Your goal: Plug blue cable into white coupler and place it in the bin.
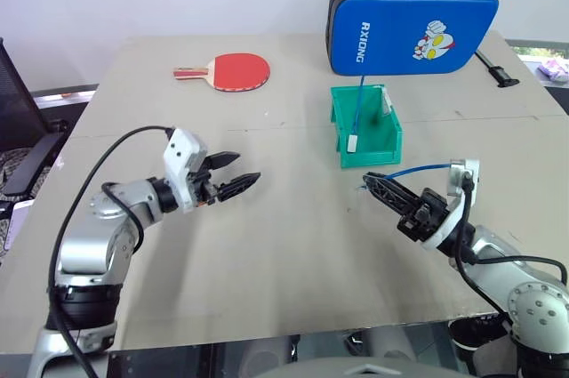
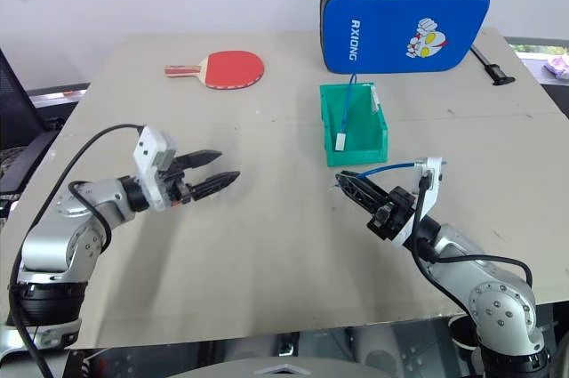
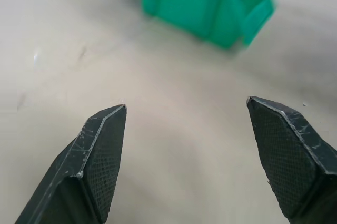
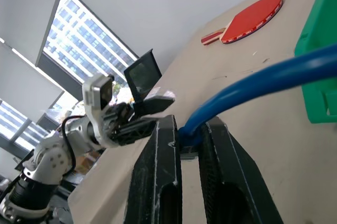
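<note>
My left gripper should lower about 4 cm first, before closing on the white coupler [image 1: 354,142], since its open fingers are still well short of it.
My right gripper [image 1: 366,180] is shut on one end of a blue cable [image 1: 413,167], which arcs back over the wrist above the table. The right wrist view shows that cable [image 4: 263,79] pinched between the two fingers. The green bin [image 1: 338,120] stands just beyond this gripper. Inside it another blue cable [image 1: 357,111] leans upright against the back rim, with the white coupler [image 1: 354,142] at its lower end. My left gripper [image 1: 246,167] hovers open over bare table, left of the bin, with nothing between its fingers [image 3: 100,145].
A big blue padded case [image 1: 409,27] stands right behind the bin. A red paddle [image 1: 236,69] lies at the far left of the table. A black strap end [image 1: 496,69] lies at the far right. A dark chair [image 1: 18,120] stands off the table's left edge.
</note>
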